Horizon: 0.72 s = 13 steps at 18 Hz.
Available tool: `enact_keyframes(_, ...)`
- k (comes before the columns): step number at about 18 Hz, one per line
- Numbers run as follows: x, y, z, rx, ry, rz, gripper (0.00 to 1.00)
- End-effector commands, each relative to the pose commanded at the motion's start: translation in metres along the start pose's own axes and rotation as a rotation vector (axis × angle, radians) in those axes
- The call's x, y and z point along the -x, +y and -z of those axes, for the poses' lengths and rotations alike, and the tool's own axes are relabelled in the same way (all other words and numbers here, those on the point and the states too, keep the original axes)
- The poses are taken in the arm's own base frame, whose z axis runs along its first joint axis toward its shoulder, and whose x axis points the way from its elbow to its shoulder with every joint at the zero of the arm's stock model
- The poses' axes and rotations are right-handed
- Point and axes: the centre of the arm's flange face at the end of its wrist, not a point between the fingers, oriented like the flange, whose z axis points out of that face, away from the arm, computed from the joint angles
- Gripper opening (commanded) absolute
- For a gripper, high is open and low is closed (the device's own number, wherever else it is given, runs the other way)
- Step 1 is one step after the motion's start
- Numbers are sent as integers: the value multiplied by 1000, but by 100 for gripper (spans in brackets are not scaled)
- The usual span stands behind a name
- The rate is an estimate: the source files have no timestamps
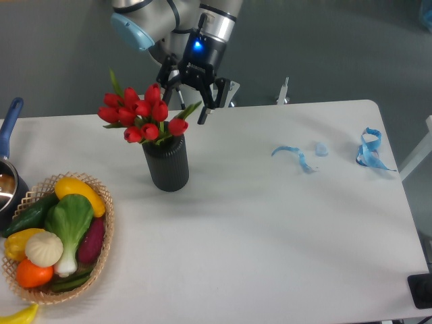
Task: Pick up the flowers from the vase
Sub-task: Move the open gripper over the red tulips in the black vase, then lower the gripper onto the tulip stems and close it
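The flowers [140, 115] are in the vase [166, 162]. My gripper should next grab the tulip bouquet by its green stems to pick them out.
A bunch of red tulip flowers [140, 115] with green leaves stands in the ribbed black vase [166, 162] at the table's left-centre. My gripper [182, 106] hangs open just above and to the right of the blooms, fingers pointing down. One finger sits near the topmost bud, the other [202, 115] over a green leaf. Nothing is between the fingers.
A woven basket [101, 246] of colourful vegetables sits at the front left. A dark pot with a blue handle [8, 128] is at the left edge. Blue ribbon scraps [297, 156] and a blue loop [369, 150] lie on the right side.
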Motion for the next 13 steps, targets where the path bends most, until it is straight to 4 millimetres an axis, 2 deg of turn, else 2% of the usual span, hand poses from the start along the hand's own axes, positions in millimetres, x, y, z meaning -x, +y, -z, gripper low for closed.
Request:
enact_keyframes(2, -8, 5, -2, 1, 1, 2, 100)
enact_keyframes(7, -18, -1, 10, -6, -23, -12, 100)
enact_keyframes(10, -22, 7, 2, 2, 4, 9, 100)
enact_keyframes(13, -15, 10, -7, -5, 35, 29, 100)
